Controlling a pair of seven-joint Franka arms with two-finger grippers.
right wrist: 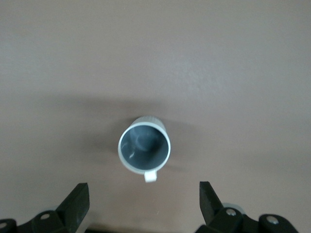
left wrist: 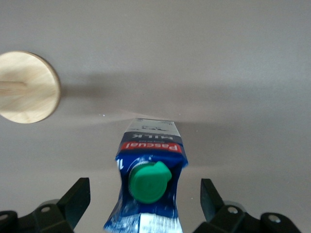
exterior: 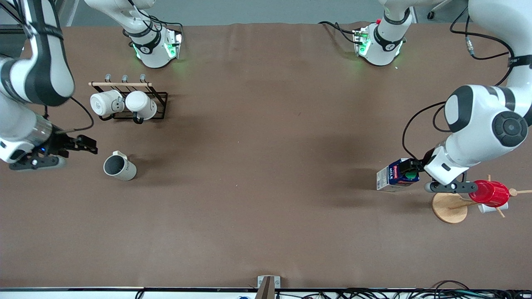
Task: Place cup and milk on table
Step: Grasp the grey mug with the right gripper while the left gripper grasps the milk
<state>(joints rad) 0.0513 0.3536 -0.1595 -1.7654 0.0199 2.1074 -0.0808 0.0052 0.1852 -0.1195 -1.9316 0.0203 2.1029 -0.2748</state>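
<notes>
The robot's right gripper should place the cup on the tabletop, so it needs to grab the cup by its rim (exterior: 124, 166) (right wrist: 168, 156) next.
The cup (exterior: 119, 167), a cream-white mug with a grey inside, stands upright on the brown table (exterior: 266, 166) toward the right arm's end. My right gripper (exterior: 89, 146) is open and empty, up in the air above it. In the right wrist view the cup (right wrist: 145, 150) shows well below the open gripper (right wrist: 143, 190). The milk (exterior: 395, 175), a dark-blue carton with a green cap, stands on the table toward the left arm's end. My left gripper (exterior: 412, 170) is open. Its fingers flank the milk top (left wrist: 148, 184) without touching it.
A black wire rack (exterior: 160, 104) with two white mugs (exterior: 106, 103) stands farther from the front camera than the cup. A wooden cup tree (exterior: 449, 207) with a red plastic cup (exterior: 490, 193) stands right beside the milk; its round base also shows in the left wrist view (left wrist: 26, 87).
</notes>
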